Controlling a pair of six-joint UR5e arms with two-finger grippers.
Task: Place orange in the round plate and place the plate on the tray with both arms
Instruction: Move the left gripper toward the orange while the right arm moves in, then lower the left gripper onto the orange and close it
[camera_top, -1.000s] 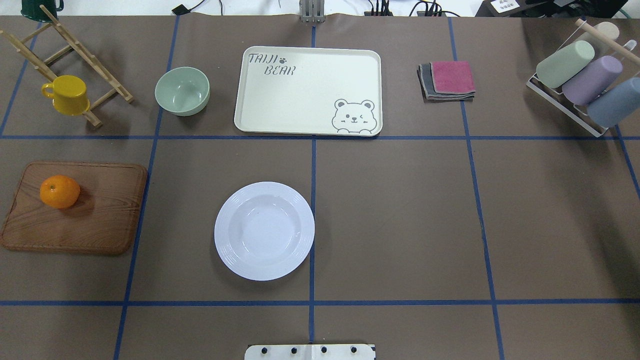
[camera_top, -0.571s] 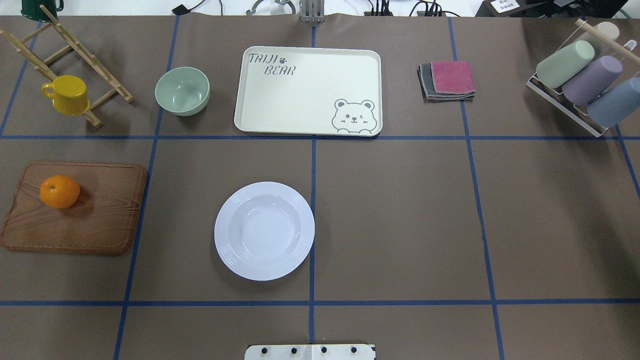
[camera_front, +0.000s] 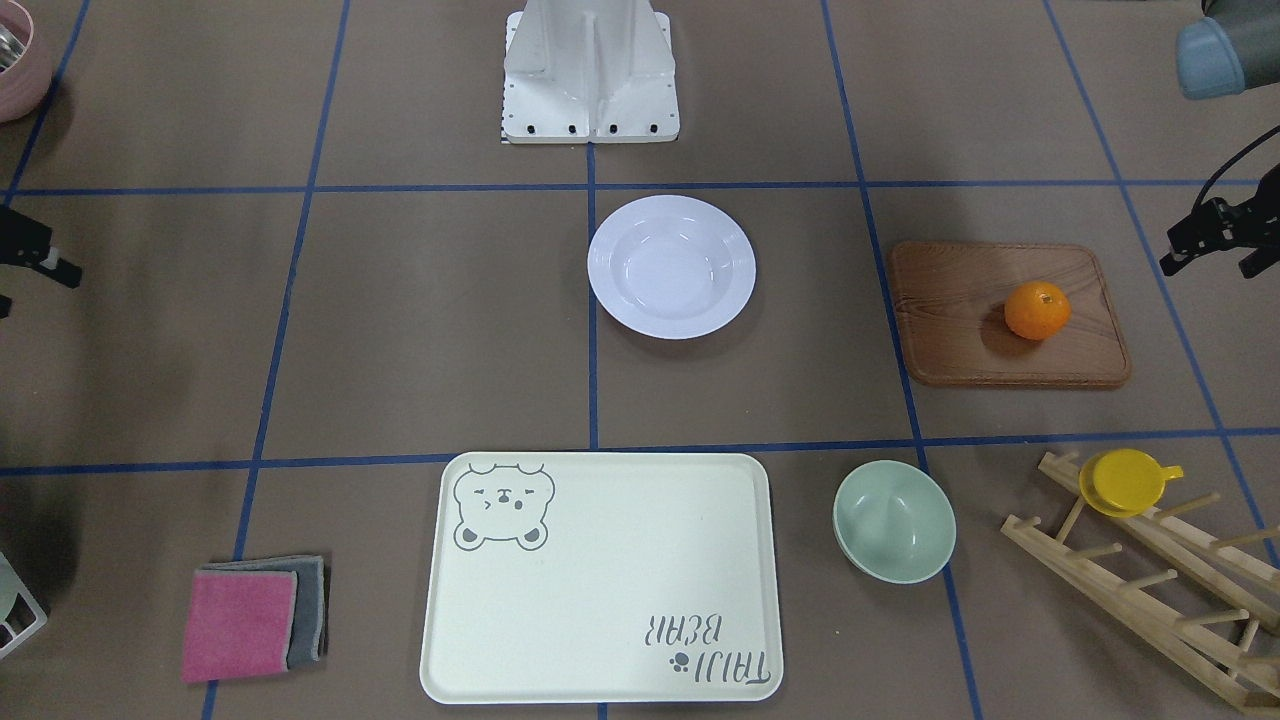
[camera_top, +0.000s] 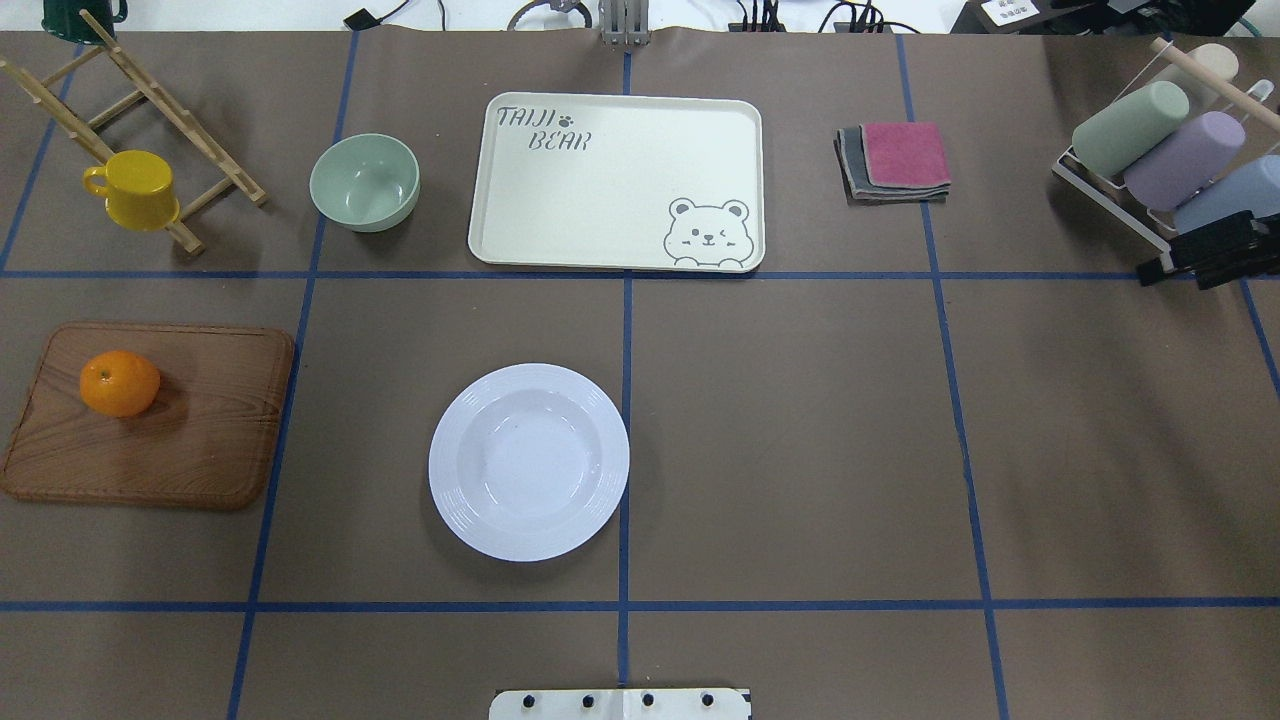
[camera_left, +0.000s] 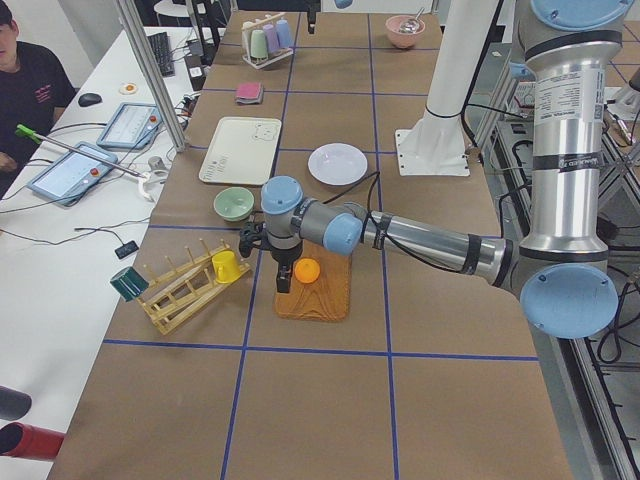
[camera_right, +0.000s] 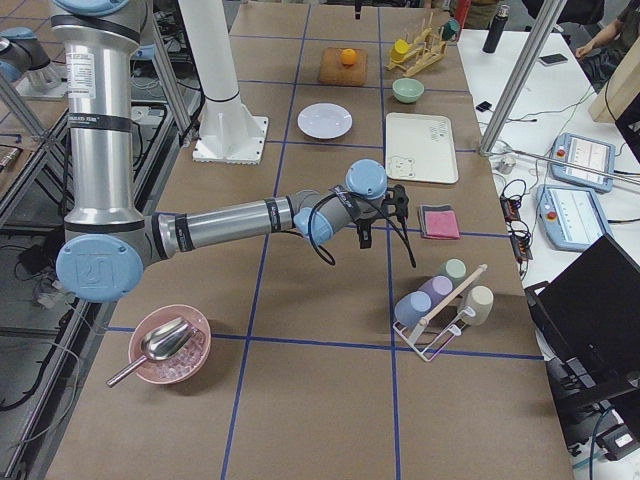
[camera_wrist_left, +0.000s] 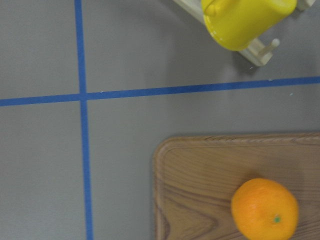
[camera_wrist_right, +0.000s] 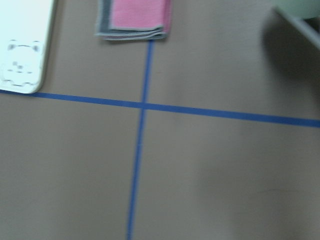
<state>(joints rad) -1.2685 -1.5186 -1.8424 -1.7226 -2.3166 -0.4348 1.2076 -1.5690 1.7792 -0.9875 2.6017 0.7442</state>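
Note:
I need to grab the orange with my left gripper around its round body (camera_front: 1036, 310), so that I can put it in the round plate (camera_front: 671, 266).
The orange (camera_top: 119, 383) lies on the left part of a brown wooden board (camera_top: 200, 440), and also shows in the left wrist view as the orange (camera_wrist_left: 265, 209) at the lower right. The white round plate (camera_top: 529, 461) sits bare in the table's middle, near the robot. The cream tray (camera_top: 600, 200) lies flat at the far centre. My left gripper (camera_front: 1205, 268) hovers just outside the board's end, apart from the orange, fingers spread and holding nothing. My right gripper (camera_top: 1170, 278) hangs at the far right beside the cup rack, also open.
A mint-green bowl (camera_top: 364, 182) stands left of the tray. A yellow cup (camera_top: 133, 188) hangs on a wooden rack (camera_top: 200, 130). Folded cloths (camera_top: 895, 160) lie right of the tray. A rack with pastel cups (camera_top: 1160, 150) is at the far right.
My right gripper has come into the overhead view at the right edge, by the cup rack. The orange, plate and tray have not moved.

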